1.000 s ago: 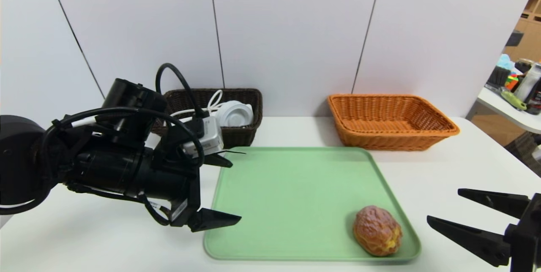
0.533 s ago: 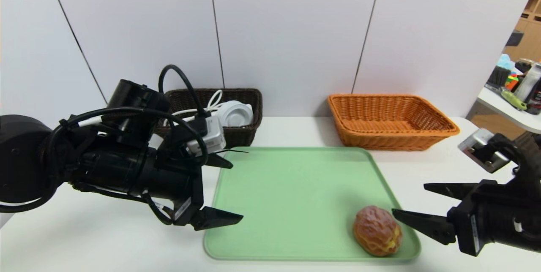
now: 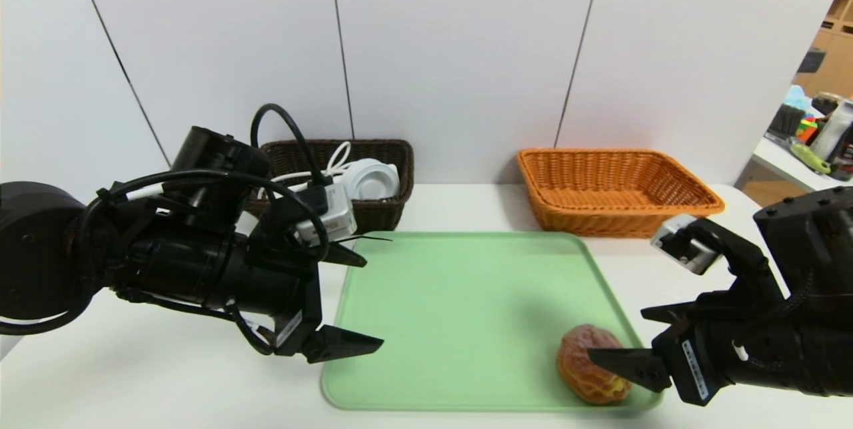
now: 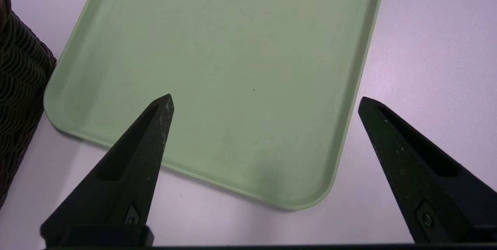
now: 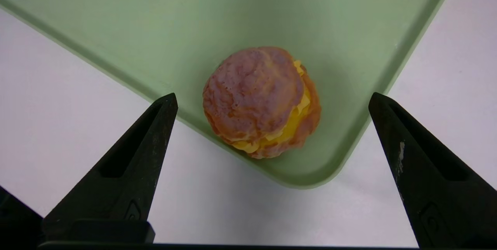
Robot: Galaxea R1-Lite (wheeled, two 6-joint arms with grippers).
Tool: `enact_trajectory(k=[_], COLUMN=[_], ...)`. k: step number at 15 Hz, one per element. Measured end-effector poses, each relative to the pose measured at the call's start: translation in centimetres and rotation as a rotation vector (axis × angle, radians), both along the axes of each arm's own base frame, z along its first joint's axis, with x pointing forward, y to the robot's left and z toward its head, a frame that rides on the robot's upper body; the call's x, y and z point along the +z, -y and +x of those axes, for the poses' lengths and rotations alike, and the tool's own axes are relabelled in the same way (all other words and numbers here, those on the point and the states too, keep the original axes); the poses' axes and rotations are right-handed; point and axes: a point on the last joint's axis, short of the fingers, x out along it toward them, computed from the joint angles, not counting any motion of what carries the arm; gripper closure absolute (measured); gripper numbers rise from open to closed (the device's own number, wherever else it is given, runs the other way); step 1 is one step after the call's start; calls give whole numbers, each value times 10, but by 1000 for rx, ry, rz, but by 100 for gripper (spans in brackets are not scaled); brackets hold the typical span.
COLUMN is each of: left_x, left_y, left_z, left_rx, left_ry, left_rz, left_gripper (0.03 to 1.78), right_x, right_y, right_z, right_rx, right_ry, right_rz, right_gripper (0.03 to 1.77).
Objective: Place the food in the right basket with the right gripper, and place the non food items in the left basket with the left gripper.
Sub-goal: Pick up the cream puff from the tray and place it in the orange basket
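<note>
My right gripper's fingers are above the brown pastry, with wide gaps over the green tray, so it should come down first and then close on the pastry.
A brown pastry [image 3: 586, 366] [image 5: 260, 102] with yellow filling lies in the near right corner of the green tray [image 3: 453, 296] [image 5: 155, 17]. My right gripper [image 3: 616, 336] [image 5: 271, 96] hovers open just right of it, fingers spread wider than the pastry and not touching it. At the tray's left edge, my left gripper [image 3: 372, 302] [image 4: 265, 98] is open and empty over the tray's [image 4: 233, 48] near left corner. The dark left basket [image 3: 383, 212] holds a white round item with a cable [image 3: 370, 179]. The orange right basket [image 3: 620, 216] is empty.
Both baskets stand against the white wall behind the tray on the white table [image 3: 133, 382]. A side table [image 3: 800, 169] with clutter stands at the far right. The left basket's woven wall [image 4: 15, 87] shows beside the tray.
My right arm has swung in from the right edge toward the tray, bringing its open fingers up to the pastry. The left arm has barely shifted.
</note>
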Motion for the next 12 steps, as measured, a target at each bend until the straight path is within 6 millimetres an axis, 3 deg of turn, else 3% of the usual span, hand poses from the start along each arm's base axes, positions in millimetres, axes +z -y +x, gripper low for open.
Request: enact_trajectory(k=[5,12], left_x=[0,0], left_y=[0,0], left_z=[0,1], left_rx=[1,1], left_ry=[-1,-1], left_rz=[0,0], left_gripper=[12,12], right_x=[2,-8], right_y=[-5,-20], right_z=[12,16], right_rx=[-83,-60], right_ry=[-62,-116], right_rz=[-84,-96], right_gripper=[10,10])
